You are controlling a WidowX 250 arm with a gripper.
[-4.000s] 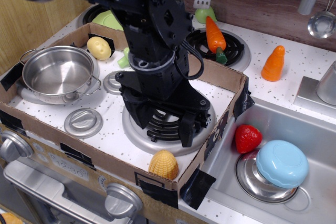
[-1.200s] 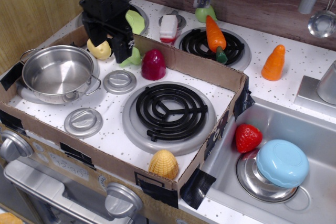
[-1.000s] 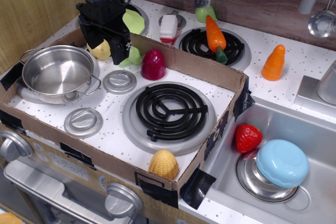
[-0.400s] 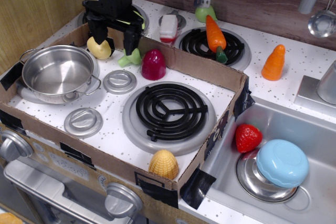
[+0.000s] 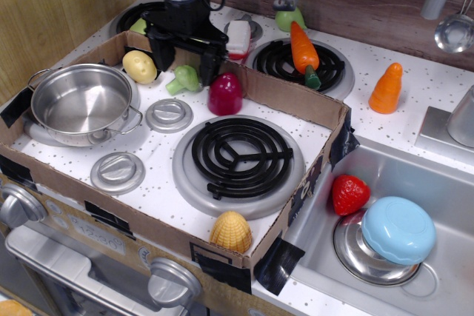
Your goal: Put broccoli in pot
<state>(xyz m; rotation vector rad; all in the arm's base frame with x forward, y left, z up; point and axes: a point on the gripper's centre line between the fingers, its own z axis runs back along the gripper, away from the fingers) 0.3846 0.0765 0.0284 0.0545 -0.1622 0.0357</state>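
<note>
My gripper should next put the broccoli in the pot (image 5: 81,103), so it needs to grab the broccoli by its rounded floret head.
The broccoli (image 5: 183,79) lies on its side on the speckled stovetop inside the cardboard box, near the back wall, its darker floret head to the right. The steel pot (image 5: 81,103) stands at the box's left side, empty, with loop handles. My black gripper (image 5: 187,59) hangs open just above and behind the broccoli, one finger (image 5: 162,52) to its left and the other (image 5: 211,62) to its right. It holds nothing.
A dark red toy (image 5: 225,94) sits right of the broccoli, a yellow toy (image 5: 139,66) left of it. The cardboard box wall (image 5: 296,99) rings the stovetop. A black burner (image 5: 238,154), silver discs (image 5: 169,115), a yellow corn toy (image 5: 231,232), carrots (image 5: 303,49) and a sink (image 5: 400,183) are around.
The gripper has swung right from over the yellow toy to above the broccoli, turning so its open fingers straddle it. The broccoli, earlier partly hidden, now shows fully.
</note>
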